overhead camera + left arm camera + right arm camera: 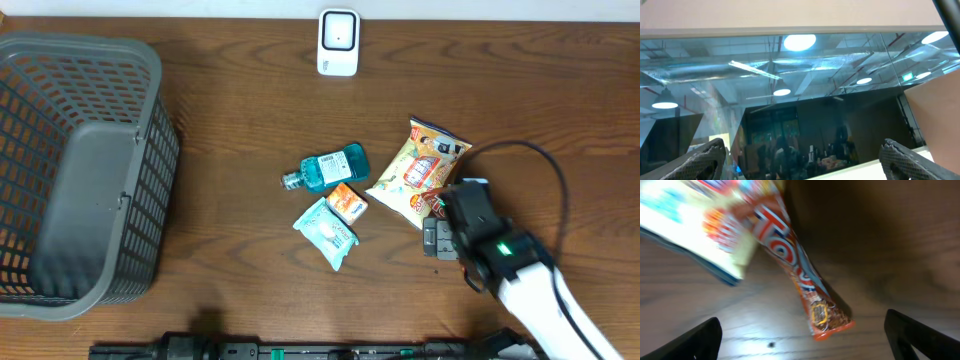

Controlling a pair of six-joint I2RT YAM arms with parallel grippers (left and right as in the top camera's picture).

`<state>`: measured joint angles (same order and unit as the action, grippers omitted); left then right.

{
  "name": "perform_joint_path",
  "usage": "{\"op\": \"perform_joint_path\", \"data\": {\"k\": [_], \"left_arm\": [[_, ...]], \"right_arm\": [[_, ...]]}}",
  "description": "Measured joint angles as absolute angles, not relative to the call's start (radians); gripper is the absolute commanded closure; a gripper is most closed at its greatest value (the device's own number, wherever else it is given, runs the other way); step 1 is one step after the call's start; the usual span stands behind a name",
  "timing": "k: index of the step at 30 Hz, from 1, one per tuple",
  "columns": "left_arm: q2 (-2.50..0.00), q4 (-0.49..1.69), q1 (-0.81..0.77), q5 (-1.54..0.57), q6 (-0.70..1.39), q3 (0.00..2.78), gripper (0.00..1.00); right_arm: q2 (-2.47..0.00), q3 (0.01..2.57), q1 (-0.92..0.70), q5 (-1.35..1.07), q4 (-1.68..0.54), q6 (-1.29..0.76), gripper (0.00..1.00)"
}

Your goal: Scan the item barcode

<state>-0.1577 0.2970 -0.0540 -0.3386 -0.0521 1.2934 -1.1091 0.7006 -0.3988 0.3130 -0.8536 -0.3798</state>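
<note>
My right gripper should grab the orange snack bar next across its narrow width, by its long edges. This keeps the snack bar's wrapper free for scanning the barcode.
A white barcode scanner (338,42) stands at the table's far edge. In the middle lie a blue mouthwash bottle (325,167), a small orange box (347,203), a pale teal packet (326,232) and a yellow chip bag (418,170). An orange snack bar (800,275) lies with one end on the chip bag (695,225). My right gripper (812,340) hovers open just above the bar's end, one finger on either side of it, touching nothing. My left gripper (802,160) is open and empty, pointing up at ceiling lights and windows.
A large grey plastic basket (80,170) fills the table's left side. The right arm (520,270) and its cable reach in from the lower right corner.
</note>
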Motion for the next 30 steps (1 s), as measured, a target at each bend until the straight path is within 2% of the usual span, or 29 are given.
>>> {"op": "perform_joint_path", "data": {"k": [2, 10, 11, 17, 18, 20, 21, 22, 30], "left_arm": [[-0.158, 0.297, -0.054, -0.339, -0.052, 1.293, 0.02], [-0.158, 0.297, -0.054, -0.339, -0.052, 1.293, 0.02], [-0.158, 0.297, -0.054, -0.339, -0.052, 1.293, 0.02], [-0.158, 0.297, -0.054, -0.339, -0.052, 1.293, 0.02], [-0.158, 0.298, -0.054, -0.339, -0.052, 1.293, 0.02], [-0.158, 0.297, -0.054, -0.339, -0.052, 1.293, 0.02], [-0.158, 0.297, -0.054, -0.339, -0.052, 1.293, 0.02], [-0.158, 0.297, -0.054, -0.339, -0.052, 1.293, 0.03], [-0.158, 0.290, -0.054, -0.339, -0.052, 1.293, 0.02]], "right_arm": [[-1.221, 0.701, -0.399, 0.336, -0.850, -0.387, 0.25], [-1.512, 0.701, -0.434, 0.401, -0.817, -0.398, 0.22], [-1.524, 0.702, -0.437, 0.406, -0.813, -0.397, 0.25], [-1.622, 0.758, -0.437, 0.480, -0.807, -0.379, 0.43], [-1.644, 0.765, -0.429, 0.495, -0.807, -0.374, 0.49], [-1.682, 0.782, -0.408, 0.524, -0.796, -0.348, 0.67], [-1.698, 0.787, -0.398, 0.534, -0.788, -0.328, 0.84], [-1.715, 0.793, -0.389, 0.537, -0.776, -0.309, 0.97], [-1.765, 0.851, -0.344, 0.470, -0.816, -0.136, 0.99]]}}
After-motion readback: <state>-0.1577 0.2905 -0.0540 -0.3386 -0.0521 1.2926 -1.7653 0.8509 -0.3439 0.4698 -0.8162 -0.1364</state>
